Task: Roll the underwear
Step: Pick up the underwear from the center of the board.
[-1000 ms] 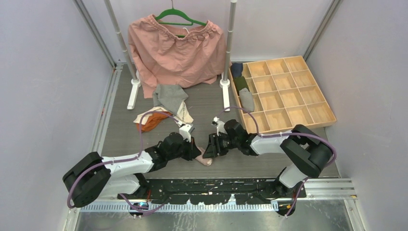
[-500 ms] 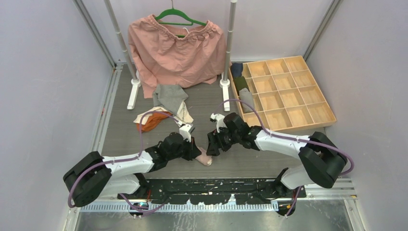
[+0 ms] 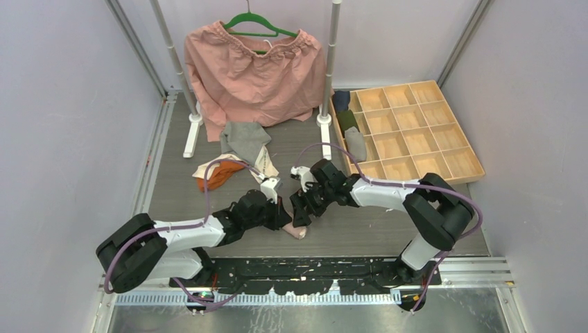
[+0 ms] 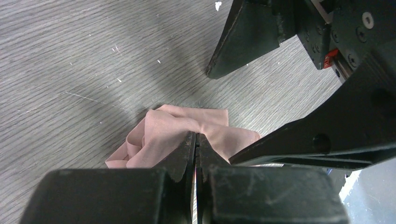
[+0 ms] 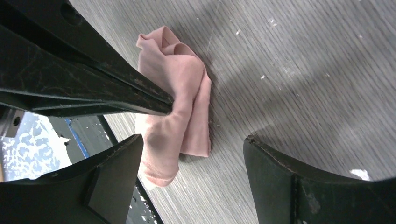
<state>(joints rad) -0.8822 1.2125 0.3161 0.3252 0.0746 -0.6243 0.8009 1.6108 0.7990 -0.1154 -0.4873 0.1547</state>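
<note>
My right gripper pinches the pink underwear across its lower end next, beside my left gripper, to set it rolled into the tray.
A dusty pink underwear lies bunched on the grey table near its front edge. My left gripper is shut on a gathered fold of it, and in the left wrist view the cloth puckers at the shut tips. My right gripper hovers just above and beside it, open wide. In the right wrist view its fingertips straddle the lower end of the pink underwear. Further back lie a grey underwear and a cream and orange pile.
A wooden compartment tray sits at the right with navy, green and grey rolls in its left column. A salmon garment hangs on a green hanger between two rack posts at the back.
My right gripper has opened wider and shifted left, closer over the pink underwear. The left gripper has stayed shut in place on the cloth.
</note>
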